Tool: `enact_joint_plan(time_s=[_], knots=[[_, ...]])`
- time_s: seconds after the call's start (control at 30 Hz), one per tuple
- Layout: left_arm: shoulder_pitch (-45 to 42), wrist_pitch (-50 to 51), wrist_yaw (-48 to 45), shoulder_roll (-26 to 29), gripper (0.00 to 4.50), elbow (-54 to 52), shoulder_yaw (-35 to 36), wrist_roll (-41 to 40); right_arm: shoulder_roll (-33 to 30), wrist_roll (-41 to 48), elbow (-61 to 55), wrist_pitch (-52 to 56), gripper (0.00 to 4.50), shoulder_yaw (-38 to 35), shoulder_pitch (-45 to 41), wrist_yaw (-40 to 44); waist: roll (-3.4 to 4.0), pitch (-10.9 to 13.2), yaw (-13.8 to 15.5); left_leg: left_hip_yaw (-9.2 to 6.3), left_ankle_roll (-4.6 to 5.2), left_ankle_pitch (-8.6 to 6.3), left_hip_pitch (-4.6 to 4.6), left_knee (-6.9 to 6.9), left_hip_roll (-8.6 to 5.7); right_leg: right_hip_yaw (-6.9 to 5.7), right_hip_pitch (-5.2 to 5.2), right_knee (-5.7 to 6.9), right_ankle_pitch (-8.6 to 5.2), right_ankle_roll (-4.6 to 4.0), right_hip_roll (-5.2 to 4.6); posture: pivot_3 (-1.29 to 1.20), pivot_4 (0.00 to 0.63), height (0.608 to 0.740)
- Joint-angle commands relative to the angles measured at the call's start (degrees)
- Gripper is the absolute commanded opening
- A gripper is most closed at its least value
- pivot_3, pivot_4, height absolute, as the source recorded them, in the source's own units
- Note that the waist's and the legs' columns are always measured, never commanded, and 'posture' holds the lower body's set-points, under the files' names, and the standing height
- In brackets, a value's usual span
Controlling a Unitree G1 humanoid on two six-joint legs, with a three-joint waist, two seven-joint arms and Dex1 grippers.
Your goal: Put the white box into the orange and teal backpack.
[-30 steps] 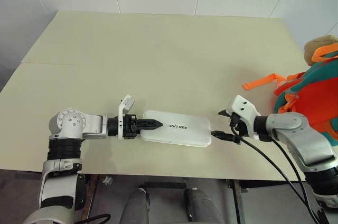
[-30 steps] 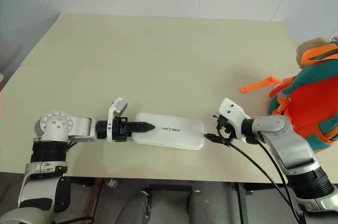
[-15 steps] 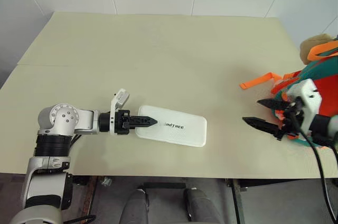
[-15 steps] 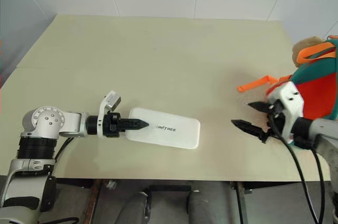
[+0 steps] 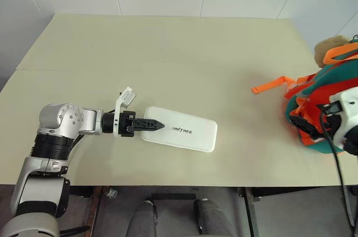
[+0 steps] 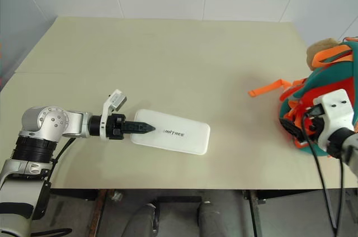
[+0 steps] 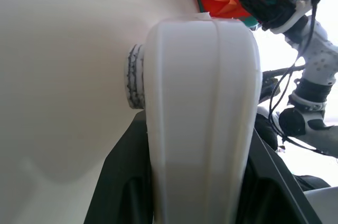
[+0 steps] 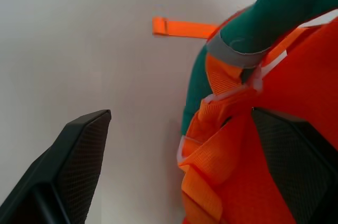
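My right gripper grabs the backpack by its teal-and-orange strap (image 8: pixel 222 102) next. Then my right gripper brings the backpack over for the white box.
The white box (image 5: pixel 182 133) is held above the table near its front edge, with dark lettering on top. My left gripper (image 5: pixel 152 126) is shut on its left end; in the left wrist view the box (image 7: pixel 200 113) sits between the black fingers (image 7: pixel 119 182). The orange and teal backpack (image 5: pixel 330 94) stands at the table's right edge, well apart from the box. My right gripper (image 8: pixel 180 113) is open at the backpack's near left side, with the backpack's orange webbing (image 8: pixel 222 145) between its spread fingers (image 8: pixel 74 166).
The cream table (image 5: pixel 168 52) stretches wide behind and between box and backpack. A loose orange strap (image 5: pixel 271 85) lies on it, left of the backpack. A tan plush piece (image 5: pixel 330 48) sits at the backpack's top. Black cables (image 5: pixel 338 175) hang from my right wrist.
My right gripper has swung away from the box's right end over to the backpack, staying open. The left gripper keeps its hold on the box's left end.
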Motion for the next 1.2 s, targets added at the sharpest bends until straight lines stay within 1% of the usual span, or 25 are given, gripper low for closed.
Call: enact_joint_plan(time_s=[0.03,0.13,0.17,0.23,0.37,0.4,0.5,0.57,0.6,0.63,0.77,0.83,0.97,1.03,1.2], knots=[[-0.1,-0.4,1.5,0.8,1.3,-1.0,1.6,3.0,2.8,-3.8,1.8,-2.9,4.5,0.9,-4.6,-7.9,0.0,0.0,-0.1,0.0,0.0,0.0,-0.01,-0.01,-0.01,0.01,-0.01,0.0,0.01,0.02,-0.01,0.0,0.15,0.74],[0.3,0.7,1.3,0.3,1.3,-2.2,3.7,1.6,7.2,-5.5,4.0,-5.8,4.5,1.7,-9.6,-13.5,0.01,0.0,-0.2,0.0,0.0,0.0,-0.04,-0.07,0.0,0.01,-0.03,0.02,0.06,0.11,0.0,0.0,0.15,0.74],[0.4,1.0,1.2,0.1,1.3,-2.5,4.4,1.2,8.3,-6.1,5.0,-6.9,4.5,1.7,-11.0,-14.9,0.02,0.0,-0.2,-0.01,0.0,0.01,-0.03,-0.13,0.0,0.0,-0.05,0.03,0.16,0.31,0.01,0.0,0.15,0.74],[0.4,1.8,1.1,-0.2,1.3,-3.1,5.6,0.6,10.6,-7.1,8.0,-9.4,4.5,1.6,-14.2,-18.0,0.02,0.0,-0.1,-0.01,-0.01,0.01,-0.02,-0.24,-0.01,-0.02,-0.1,0.05,0.53,0.99,0.01,0.0,0.15,0.74],[0.4,2.9,1.3,-1.0,1.29,-3.6,7.4,0.1,13.4,-9.5,13.8,-13.5,4.5,4.1,-19.7,-21.7,0.05,0.0,-0.2,-0.01,-0.03,0.0,-0.03,-0.52,-0.01,-0.04,-0.19,0.0,0.51,1.0,0.01,0.0,0.15,0.74],[0.5,3.2,1.4,-1.2,1.28,-4.0,7.7,0.0,14.0,-11.0,15.9,-14.1,4.32,4.7,-21.5,-24.2,0.06,0.0,-0.2,-0.01,-0.04,0.0,-0.04,-0.57,-0.01,-0.04,-0.22,0.01,0.49,1.01,0.01,0.0,0.15,0.74],[0.7,3.5,1.9,-1.8,1.27,-4.5,8.7,0.0,16.2,-12.7,20.1,-14.4,3.57,6.0,-25.7,-28.4,0.08,0.0,-0.2,-0.01,-0.07,0.0,-0.06,-0.65,0.0,-0.05,-0.29,0.02,0.44,1.0,0.01,0.0,0.15,0.74],[0.7,3.5,2.2,-2.0,1.27,-4.7,9.4,0.0,17.0,-13.0,21.4,-15.6,2.88,6.1,-27.2,-29.5,0.08,0.0,-0.2,-0.01,-0.08,0.01,-0.07,-0.69,0.0,-0.05,-0.32,0.03,0.43,0.99,0.01,0.0,0.15,0.74],[0.8,3.4,2.5,-2.0,1.27,-4.9,9.9,-0.1,17.6,-12.8,21.8,-16.0,2.44,5.9,-27.9,-29.9,0.08,0.0,-0.2,-0.01,-0.08,0.01,-0.08,-0.69,0.0,-0.05,-0.32,0.03,0.43,1.0,0.01,0.0,0.15,0.74],[0.8,3.4,2.7,-2.1,1.27,-4.9,10.3,0.0,17.9,-12.5,22.3,-16.3,2.13,5.7,-28.5,-30.2,0.09,0.0,-0.2,-0.01,-0.09,0.01,-0.08,-0.69,0.0,-0.05,-0.32,0.03,0.43,1.0,0.01,0.0,0.15,0.74],[1.1,0.3,5.5,-3.3,1.27,-4.9,14.4,0.8,18.7,-9.4,22.4,-16.3,0.7,6.1,-30.5,-27.5,0.09,0.0,-0.3,-0.01,-0.09,0.01,-0.08,-0.66,-0.01,-0.05,-0.32,0.07,0.43,1.0,0.01,0.0,0.15,0.74],[0.9,-2.7,7.5,-4.0,1.27,-4.0,16.5,2.0,19.0,-6.7,21.3,-15.1,0.06,7.1,-31.6,-24.2,0.09,0.0,-0.4,-0.01,-0.1,0.02,-0.06,-0.64,0.0,-0.05,-0.32,0.11,0.43,1.01,0.02,0.0,0.15,0.74],[-0.6,-11.9,10.9,-5.5,1.27,0.0,20.2,5.8,19.2,-1.8,17.2,-12.7,0.0,10.3,-33.2,-17.3,0.14,0.1,-0.6,-0.01,-0.11,0.03,-0.03,-0.62,0.02,-0.05,-0.32,0.2,0.43,1.01,0.05,0.0,0.15,0.74],[-1.3,-17.4,11.3,-5.0,1.27,2.1,20.5,8.6,19.3,1.9,13.7,-10.5,0.0,12.7,-34.0,-12.7,0.16,0.1,-0.6,-0.01,-0.13,0.03,-0.04,-0.61,0.03,-0.05,-0.37,0.24,0.43,1.01,0.06,0.0,0.15,0.74],[-2.7,-22.8,8.7,-3.1,1.27,5.3,20.0,11.6,19.5,9.0,7.9,-4.9,0.0,16.1,-35.2,-6.3,0.17,0.1,-0.5,0.01,-0.14,0.04,-0.11,-0.65,0.03,-0.04,-0.48,0.29,0.42,1.02,0.06,0.0,0.15,0.74]])
